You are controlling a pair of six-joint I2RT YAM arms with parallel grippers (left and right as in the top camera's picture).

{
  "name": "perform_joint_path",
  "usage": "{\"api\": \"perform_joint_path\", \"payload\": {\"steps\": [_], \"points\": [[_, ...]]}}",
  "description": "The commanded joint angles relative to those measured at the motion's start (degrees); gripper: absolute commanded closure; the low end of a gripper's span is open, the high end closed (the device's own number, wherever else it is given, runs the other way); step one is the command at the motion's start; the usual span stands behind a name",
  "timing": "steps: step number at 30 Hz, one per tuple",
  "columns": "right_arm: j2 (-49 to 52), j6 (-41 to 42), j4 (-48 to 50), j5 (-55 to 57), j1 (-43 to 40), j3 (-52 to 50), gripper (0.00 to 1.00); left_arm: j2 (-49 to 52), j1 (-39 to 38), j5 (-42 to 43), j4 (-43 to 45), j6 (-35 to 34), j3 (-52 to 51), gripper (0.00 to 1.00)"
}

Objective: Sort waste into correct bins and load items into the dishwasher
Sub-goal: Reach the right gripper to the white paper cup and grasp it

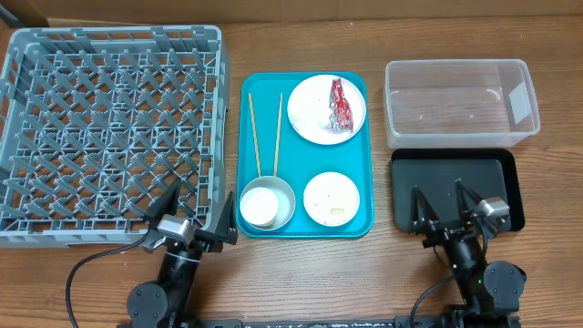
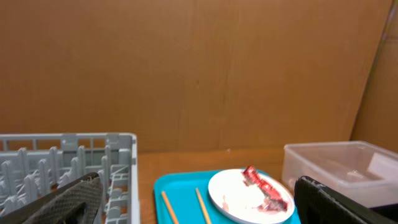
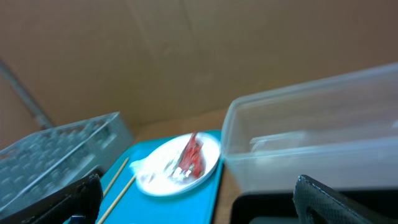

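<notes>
Next, my right gripper picks up the white cup by its rim, so the cup's base end stays free for handover to my left gripper.
A red-and-silver wrapper (image 1: 340, 105) and white tissue lie on a white plate (image 1: 314, 114) at the back of the teal tray (image 1: 364, 182). Two chopsticks (image 1: 266, 133) lie left of it. A white cup (image 1: 260, 204) sits in a bowl (image 1: 285, 196) at the tray's front left. A second plate (image 1: 332, 198) holds pale food scraps. The grey dish rack (image 1: 109, 132) is at left. The clear tub (image 1: 460, 100) and black tray (image 1: 455, 191) are at right. My left gripper (image 1: 193, 223) is open by the rack's front corner. My right gripper (image 1: 444, 208) is open over the black tray.
A cardboard wall stands behind the table. The left wrist view shows the rack (image 2: 68, 162), the wrapper plate (image 2: 249, 196) and the tub (image 2: 339, 168). The right wrist view shows the plate (image 3: 180, 165) and tub (image 3: 311, 137), blurred.
</notes>
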Motion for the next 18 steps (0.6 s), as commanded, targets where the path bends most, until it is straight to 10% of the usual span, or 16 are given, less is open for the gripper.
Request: {"api": "perform_joint_path", "payload": {"steps": [1,18], "points": [[-0.13,2.29,-4.44,-3.56,-0.44,8.07,0.00,2.32,0.26,1.73,-4.39,-2.47,8.35,0.00],[45.24,-0.02,-62.34,-3.56,-0.42,74.25,0.00,57.46,0.26,8.50,-67.76,9.01,80.00,0.00]]}}
